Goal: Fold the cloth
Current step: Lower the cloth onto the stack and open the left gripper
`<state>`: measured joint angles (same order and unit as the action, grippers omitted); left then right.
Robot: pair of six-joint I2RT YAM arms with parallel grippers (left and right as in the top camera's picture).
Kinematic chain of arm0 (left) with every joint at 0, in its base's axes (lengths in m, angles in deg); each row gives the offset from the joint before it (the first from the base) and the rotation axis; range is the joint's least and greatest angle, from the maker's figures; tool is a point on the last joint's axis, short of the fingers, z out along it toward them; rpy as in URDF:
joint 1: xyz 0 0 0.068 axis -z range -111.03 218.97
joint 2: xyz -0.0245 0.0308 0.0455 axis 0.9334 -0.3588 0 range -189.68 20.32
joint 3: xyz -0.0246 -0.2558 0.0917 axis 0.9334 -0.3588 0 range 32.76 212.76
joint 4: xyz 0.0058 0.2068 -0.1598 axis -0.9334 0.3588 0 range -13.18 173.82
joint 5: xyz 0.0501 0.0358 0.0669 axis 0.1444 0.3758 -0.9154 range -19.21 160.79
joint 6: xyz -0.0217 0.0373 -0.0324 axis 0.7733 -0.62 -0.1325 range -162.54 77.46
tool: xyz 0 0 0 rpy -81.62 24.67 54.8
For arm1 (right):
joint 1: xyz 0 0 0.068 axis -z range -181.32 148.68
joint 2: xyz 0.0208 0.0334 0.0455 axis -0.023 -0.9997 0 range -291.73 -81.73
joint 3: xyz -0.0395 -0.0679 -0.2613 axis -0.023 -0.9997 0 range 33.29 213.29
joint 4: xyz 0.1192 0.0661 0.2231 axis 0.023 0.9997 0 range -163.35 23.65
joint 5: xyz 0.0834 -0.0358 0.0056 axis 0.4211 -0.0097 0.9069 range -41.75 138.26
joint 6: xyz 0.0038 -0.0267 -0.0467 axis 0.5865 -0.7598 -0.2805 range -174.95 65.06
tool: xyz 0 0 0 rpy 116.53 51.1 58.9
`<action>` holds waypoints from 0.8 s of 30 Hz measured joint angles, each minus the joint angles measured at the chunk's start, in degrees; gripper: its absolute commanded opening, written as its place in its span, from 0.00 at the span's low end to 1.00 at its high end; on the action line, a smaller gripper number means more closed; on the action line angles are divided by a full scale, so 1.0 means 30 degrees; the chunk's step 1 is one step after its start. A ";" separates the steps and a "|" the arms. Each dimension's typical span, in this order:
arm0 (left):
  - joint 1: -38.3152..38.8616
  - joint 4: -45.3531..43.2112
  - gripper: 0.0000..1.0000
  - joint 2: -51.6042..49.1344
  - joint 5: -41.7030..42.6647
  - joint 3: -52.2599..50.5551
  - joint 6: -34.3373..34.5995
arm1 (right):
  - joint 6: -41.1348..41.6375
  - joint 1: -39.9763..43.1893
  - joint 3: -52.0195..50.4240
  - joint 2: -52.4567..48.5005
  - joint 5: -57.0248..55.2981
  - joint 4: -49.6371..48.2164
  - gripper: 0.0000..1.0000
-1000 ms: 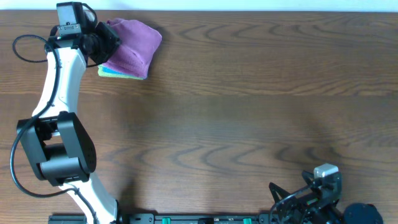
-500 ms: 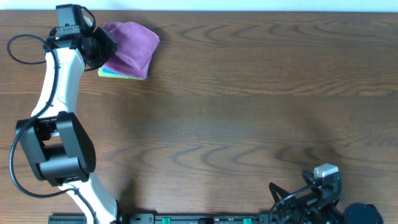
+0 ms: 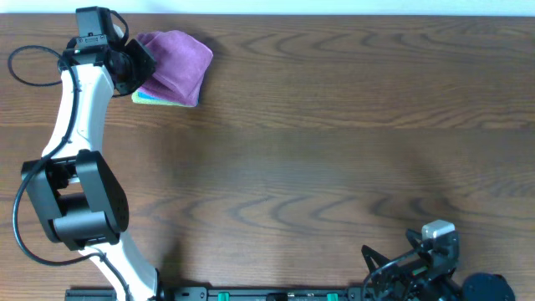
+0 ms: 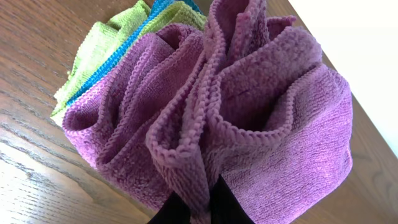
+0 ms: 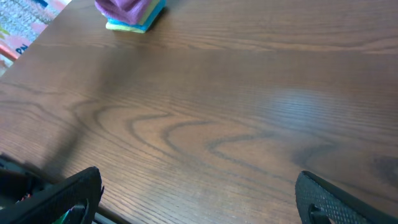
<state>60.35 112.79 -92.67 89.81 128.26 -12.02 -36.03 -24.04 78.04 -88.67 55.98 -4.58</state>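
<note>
The purple cloth is spread over the yellow-green stack (image 3: 160, 99) (image 4: 102, 53) below the fold in my fingers, so my left gripper will let go of the purple cloth.
The purple cloth (image 3: 180, 58) lies bunched in upright folds at the table's far left corner, on top of a teal and yellow-green stack (image 3: 160, 99). My left gripper (image 3: 138, 60) is at its left side. In the left wrist view the cloth (image 4: 267, 124) fills the frame, and the left gripper (image 4: 205, 204) is shut on one thick fold of it. My right gripper (image 5: 202, 199) is open near the table's front right edge with nothing between its fingers (image 5: 74, 190). From there the cloth (image 5: 121, 7) looks small and far off.
Yellow-green (image 4: 102, 46) and teal (image 4: 144, 31) cloth edges stick out from under the purple one. The white back edge of the table (image 4: 367, 56) runs just behind the pile. The right arm (image 3: 426, 251) rests at the front right.
My left gripper and the bunched cloth have shifted slightly left over the stack. The right arm has not moved.
</note>
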 measured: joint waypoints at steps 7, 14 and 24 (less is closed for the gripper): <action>0.0000 0.0036 0.33 0.0000 -0.0364 0.0000 -0.0714 | 0.0000 0.0000 0.0000 0.0000 0.0000 0.0000 0.99; -0.0102 0.0044 0.38 0.0000 -0.0627 0.0000 -0.0772 | 0.0000 0.0000 0.0000 0.0000 0.0000 0.0000 0.99; -0.0918 0.0058 0.34 0.0000 -0.0568 0.0000 -0.0780 | 0.0000 0.0000 0.0000 0.0000 0.0000 0.0000 0.99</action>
<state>57.60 112.96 -92.67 88.11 128.26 -14.36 -36.03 -24.04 78.04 -88.67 55.98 -4.58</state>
